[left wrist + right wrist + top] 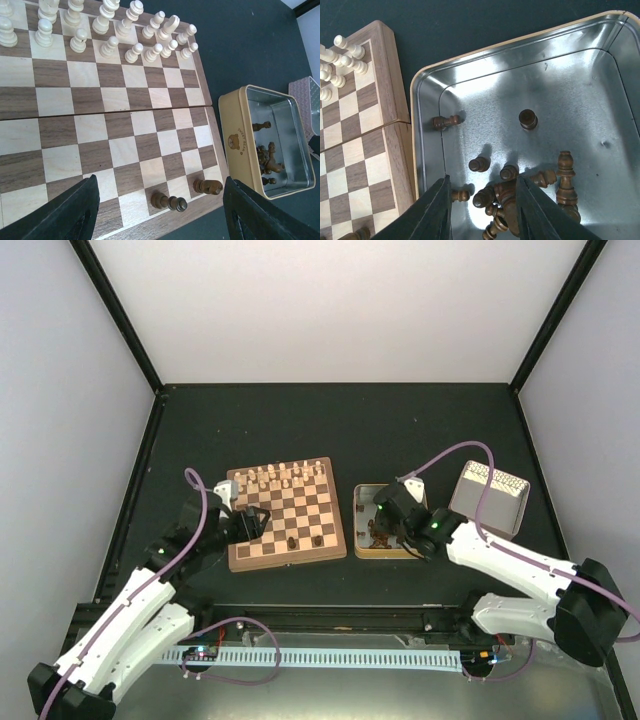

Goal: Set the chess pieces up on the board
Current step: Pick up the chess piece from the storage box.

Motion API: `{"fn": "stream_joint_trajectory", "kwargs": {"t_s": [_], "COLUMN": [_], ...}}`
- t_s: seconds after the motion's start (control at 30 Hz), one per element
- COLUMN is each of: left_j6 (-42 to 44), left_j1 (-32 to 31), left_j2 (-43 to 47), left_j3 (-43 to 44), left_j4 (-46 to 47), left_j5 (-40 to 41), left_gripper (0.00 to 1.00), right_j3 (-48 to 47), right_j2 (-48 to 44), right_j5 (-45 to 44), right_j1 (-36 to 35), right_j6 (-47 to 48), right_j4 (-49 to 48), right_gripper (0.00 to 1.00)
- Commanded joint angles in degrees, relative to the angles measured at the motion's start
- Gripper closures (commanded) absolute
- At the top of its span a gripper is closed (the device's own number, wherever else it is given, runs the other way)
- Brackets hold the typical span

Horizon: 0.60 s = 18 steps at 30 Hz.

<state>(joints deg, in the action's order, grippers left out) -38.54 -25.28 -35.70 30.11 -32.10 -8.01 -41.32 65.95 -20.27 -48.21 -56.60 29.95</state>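
The right gripper will reach the standing dark chess piece and grab its flat top (527, 117), and the chess piece's base stays free to stand on a square.
The board (285, 515) lies left of centre, with cream pieces (107, 30) filling its far rows. Two dark chess pieces (169, 201) (207, 187) sit on squares of its near row by the right corner. My left gripper (162, 220) hovers over that near edge, open, with nothing between its fingers. Several dark chess pieces (527, 119) lie and stand inside the metal tin (427, 90). My right gripper (482, 215) is above the tin, open, its jaws over a heap of dark pieces (502, 192) without closing on any.
The tin (362, 545) sits just right of the board, close to its border (395, 100). A grey bin with patterned walls (490, 500) lies further right. Dark tabletop surrounds everything, with black frame posts at the back corners.
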Motion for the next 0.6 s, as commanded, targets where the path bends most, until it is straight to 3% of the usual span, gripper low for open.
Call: {"fn": "stream_joint_trajectory", "kwargs": {"t_s": [0.0, 0.57], "left_j6": [0.93, 0.99], "left_j1": [0.33, 0.32], "left_j2": [-0.64, 0.0], "left_j3": [3.03, 2.85], "left_j4": [0.51, -0.07], "left_j5": [-0.96, 1.41], "left_gripper": [0.31, 0.3], "right_j3": [0.33, 0.54], "right_j2": [0.37, 7.99], "right_j5": [-0.15, 2.25], "right_j1": [1.27, 10.17], "right_j6": [-0.35, 6.5], "right_j4": [-0.67, -2.36], "right_gripper": [0.64, 0.63]}}
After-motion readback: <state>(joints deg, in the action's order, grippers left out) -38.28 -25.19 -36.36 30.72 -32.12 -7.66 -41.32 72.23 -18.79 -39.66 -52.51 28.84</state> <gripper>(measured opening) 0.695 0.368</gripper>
